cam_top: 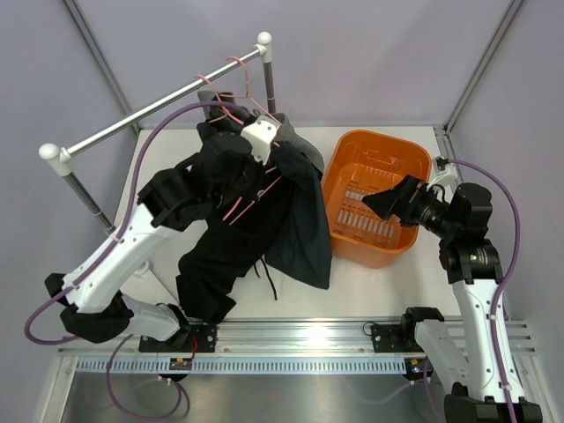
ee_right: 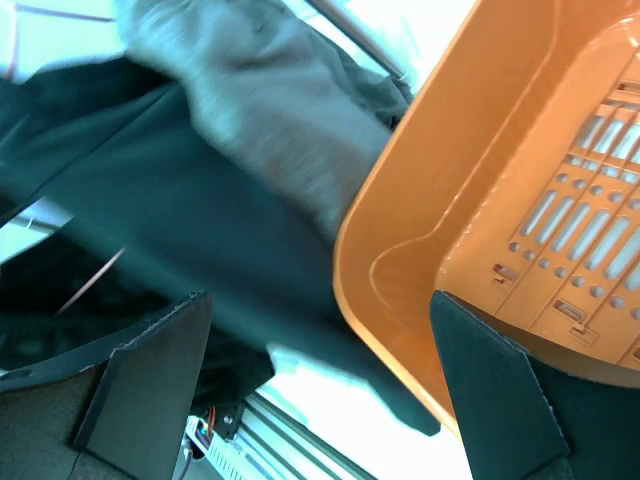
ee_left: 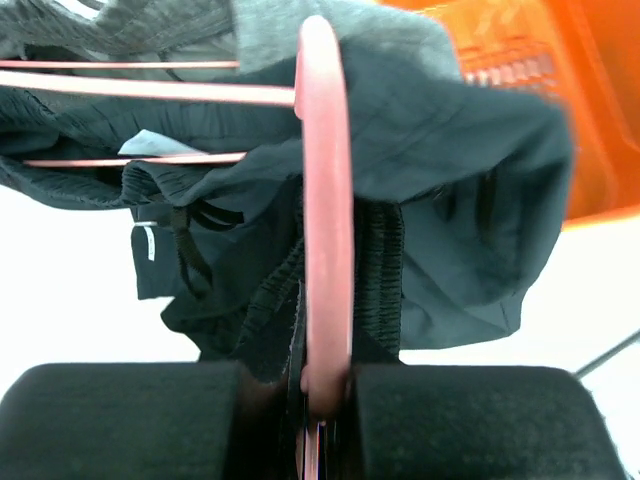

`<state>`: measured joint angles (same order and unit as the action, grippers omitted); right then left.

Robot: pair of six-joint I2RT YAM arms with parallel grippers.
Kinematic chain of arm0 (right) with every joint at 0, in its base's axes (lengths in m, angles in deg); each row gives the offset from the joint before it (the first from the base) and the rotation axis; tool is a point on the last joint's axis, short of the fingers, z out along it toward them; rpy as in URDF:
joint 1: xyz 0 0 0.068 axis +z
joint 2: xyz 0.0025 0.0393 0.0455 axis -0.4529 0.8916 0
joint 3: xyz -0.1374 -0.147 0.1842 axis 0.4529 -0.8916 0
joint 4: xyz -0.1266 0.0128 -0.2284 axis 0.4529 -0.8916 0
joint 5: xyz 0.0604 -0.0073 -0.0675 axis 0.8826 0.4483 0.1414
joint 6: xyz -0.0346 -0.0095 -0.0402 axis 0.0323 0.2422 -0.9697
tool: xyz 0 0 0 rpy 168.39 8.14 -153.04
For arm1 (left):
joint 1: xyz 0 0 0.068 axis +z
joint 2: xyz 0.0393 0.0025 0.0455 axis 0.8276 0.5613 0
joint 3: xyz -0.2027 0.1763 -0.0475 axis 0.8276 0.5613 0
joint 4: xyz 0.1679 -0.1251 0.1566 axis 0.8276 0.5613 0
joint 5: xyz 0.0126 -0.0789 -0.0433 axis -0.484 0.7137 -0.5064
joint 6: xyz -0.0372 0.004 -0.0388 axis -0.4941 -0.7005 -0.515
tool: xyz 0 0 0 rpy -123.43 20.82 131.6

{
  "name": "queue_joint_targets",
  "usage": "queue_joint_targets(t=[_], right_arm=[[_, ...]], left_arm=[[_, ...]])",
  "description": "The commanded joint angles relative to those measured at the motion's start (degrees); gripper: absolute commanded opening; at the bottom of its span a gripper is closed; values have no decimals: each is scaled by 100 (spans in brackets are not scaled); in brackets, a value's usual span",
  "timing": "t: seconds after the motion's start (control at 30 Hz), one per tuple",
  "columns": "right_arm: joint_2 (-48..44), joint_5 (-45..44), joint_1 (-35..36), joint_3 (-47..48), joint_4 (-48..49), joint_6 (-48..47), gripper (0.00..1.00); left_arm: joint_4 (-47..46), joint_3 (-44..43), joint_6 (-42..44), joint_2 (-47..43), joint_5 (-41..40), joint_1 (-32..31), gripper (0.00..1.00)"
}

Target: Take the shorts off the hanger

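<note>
My right gripper needs to line up with the cloth before it closes on the black cloth (cam_top: 242,251) (ee_right: 125,305). My fingers are above the basket with no cloth between them, so they would miss if I closed now.
Three pairs of shorts hang bunched on separate pink hangers, one held off the rail by my left gripper: black (cam_top: 210,264), dark navy (cam_top: 304,225) and grey (cam_top: 298,148). My left gripper (ee_left: 322,405) is shut on the hanger's pink hook (ee_left: 325,200), with black cloth (ee_left: 265,310) hanging below it. Navy cloth (ee_left: 470,200) and grey cloth (ee_left: 150,30) drape over the bars. From above, my left gripper (cam_top: 240,166) is lost against the black cloth. My right gripper (cam_top: 384,202) is open and empty above the orange basket (cam_top: 351,167). Its view shows navy (ee_right: 150,220) and grey (ee_right: 280,110) cloth.
The rail (cam_top: 150,113) runs between white end knobs on two posts at the back left, with pink hanger hooks (cam_top: 242,84) on it. The basket rim (ee_right: 390,300) shows below my right fingers. The aluminium base rail (cam_top: 300,335) runs along the near edge.
</note>
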<state>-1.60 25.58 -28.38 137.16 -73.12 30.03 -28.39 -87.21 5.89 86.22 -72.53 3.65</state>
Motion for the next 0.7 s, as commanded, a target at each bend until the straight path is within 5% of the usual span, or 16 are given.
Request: queue_joint_targets(t=[0.0, 0.17, 0.3, 0.5, 0.67], right_arm=[[6, 114, 302, 336, 18, -12, 100], [85, -168, 716, 424, -78, -20, 100], [59, -352, 874, 424, -166, -55, 99], [172, -537, 1181, 512, -166, -117, 100], [454, -1555, 2190, 898, -342, -223, 97]], left_arm=[[-525, -629, 213, 245, -156, 420, 0], [-351, -1822, 117, 850, 293, 1263, 0], [-95, -2117, 195, 1028, 992, 1310, 0], [-130, -1264, 547, 518, 1787, 431, 0], [-59, -1053, 547, 325, 1850, -114, 0]])
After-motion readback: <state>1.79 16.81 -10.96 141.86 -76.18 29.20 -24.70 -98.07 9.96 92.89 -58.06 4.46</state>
